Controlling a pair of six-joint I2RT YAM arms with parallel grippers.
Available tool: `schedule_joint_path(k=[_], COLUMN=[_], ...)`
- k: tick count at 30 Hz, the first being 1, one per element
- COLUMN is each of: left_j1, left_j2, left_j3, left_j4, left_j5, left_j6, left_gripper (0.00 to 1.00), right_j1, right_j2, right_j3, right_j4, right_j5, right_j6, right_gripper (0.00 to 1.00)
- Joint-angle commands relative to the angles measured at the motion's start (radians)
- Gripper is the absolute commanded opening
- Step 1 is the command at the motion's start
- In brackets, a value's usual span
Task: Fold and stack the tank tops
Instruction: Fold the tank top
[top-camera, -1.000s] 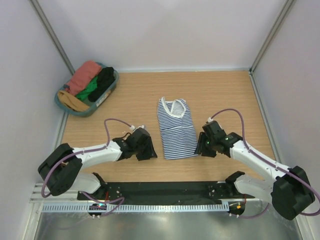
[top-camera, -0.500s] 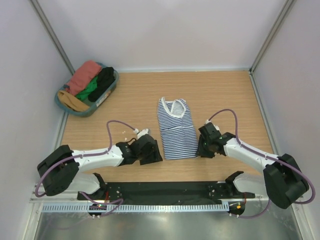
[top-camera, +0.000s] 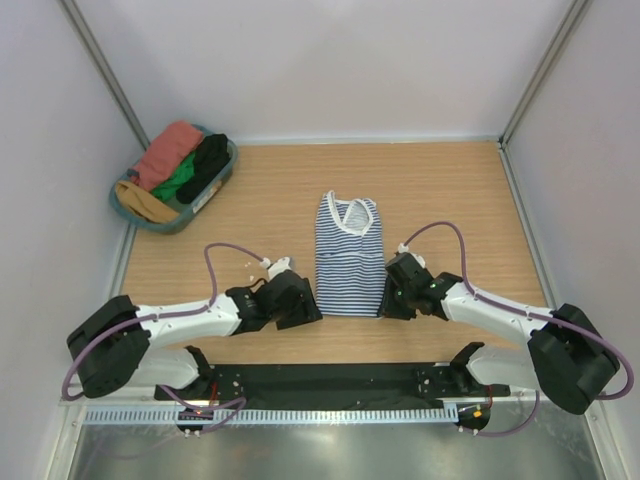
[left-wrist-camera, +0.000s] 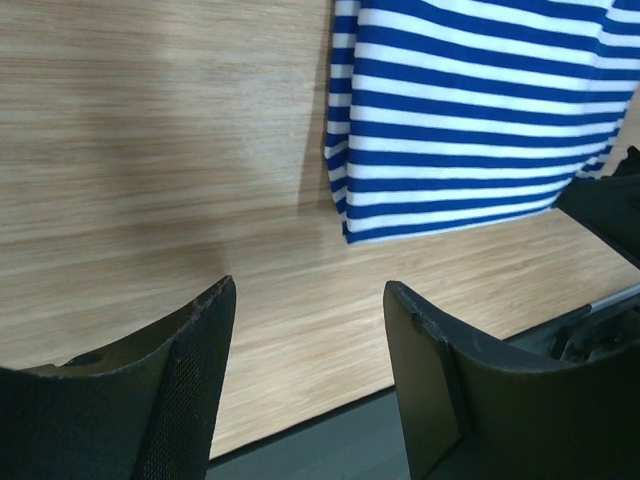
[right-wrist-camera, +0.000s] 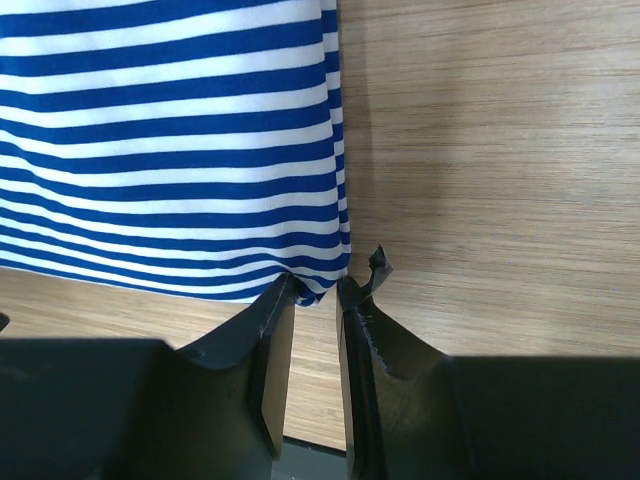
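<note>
The striped tank top's free near hem corner (top-camera: 322, 311) (left-wrist-camera: 354, 229), opposite my right gripper, is the part my left gripper will grab to fold the hem toward the neckline.
The navy-and-white striped tank top (top-camera: 348, 260) lies folded lengthwise in a narrow strip at the table's middle, neckline at the far end. My right gripper (top-camera: 387, 300) sits low at its near right corner. In the right wrist view the gripper (right-wrist-camera: 317, 285) is shut on the bunched hem corner of the striped top (right-wrist-camera: 170, 140). My left gripper (top-camera: 300, 306) is open and empty, just left of the near left corner. The left wrist view shows the gripper (left-wrist-camera: 308, 285) short of the hem (left-wrist-camera: 470, 110). A rust-red cloth (top-camera: 168, 152) lies bundled in the basket, its graphic hidden.
A blue basket (top-camera: 222, 180) at the far left holds the rust-red cloth plus green, black and tan cloths. A black strip (top-camera: 320, 380) runs along the near table edge between the arm bases. White walls close in the back and both sides.
The right gripper has slid left to the striped top's near right corner and closed on it. The left gripper has moved right, close to the near left corner.
</note>
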Motion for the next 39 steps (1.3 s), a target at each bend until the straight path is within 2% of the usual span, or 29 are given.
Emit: schedule_joint_path(k=[1,4,13,16,17,18,19,20,21,24,27,39], left_j1=[0.024,0.07,0.07,0.069,0.066,0.063,0.055,0.052,0.052,0.05,0.05,0.044], left_j2=[0.036,0.076,0.194,0.212,0.214,0.212,0.211,0.2,0.191,0.144,0.099,-0.059], left_j3=[0.01,-0.006,0.052,0.05,0.04,0.036,0.032,0.023,0.021,0.01,0.047,0.161], left_j4=[0.053,0.114,0.169,0.179,0.186,0.189,0.191,0.191,0.189,0.183,0.087,-0.142], left_j5=[-0.026,0.023,0.062,0.074,0.075,0.074,0.071,0.071,0.074,0.085,0.086,0.086], left_j6=[-0.007,-0.013,-0.019,-0.036,-0.036,-0.041,-0.044,-0.045,-0.045,-0.045,-0.023,0.027], left_gripper=[0.62,0.59,0.55,0.44,0.37,0.33,0.27,0.11,0.01,0.0,0.0,0.0], right_j1=[0.007,0.006,0.009,0.01,0.01,0.009,0.01,0.013,0.018,0.032,0.036,0.049], right_j2=[-0.01,0.004,0.01,0.005,0.002,-0.002,-0.008,-0.018,-0.024,-0.068,-0.107,-0.217], right_j3=[-0.012,-0.009,-0.006,-0.002,0.001,0.001,0.004,0.008,0.013,0.045,0.071,0.249], right_j4=[0.008,0.012,0.015,0.005,0.0,0.0,-0.006,-0.021,-0.035,-0.097,-0.144,-0.342], right_j5=[0.011,0.011,0.012,0.018,0.02,0.018,0.02,0.02,0.024,0.034,-0.009,-0.008], right_j6=[0.016,0.013,0.012,0.012,0.01,0.01,0.012,0.012,0.012,0.012,0.003,-0.019], right_gripper=[0.3,0.3,0.29,0.26,0.24,0.19,0.04,0.01,0.01,0.01,0.01,0.01])
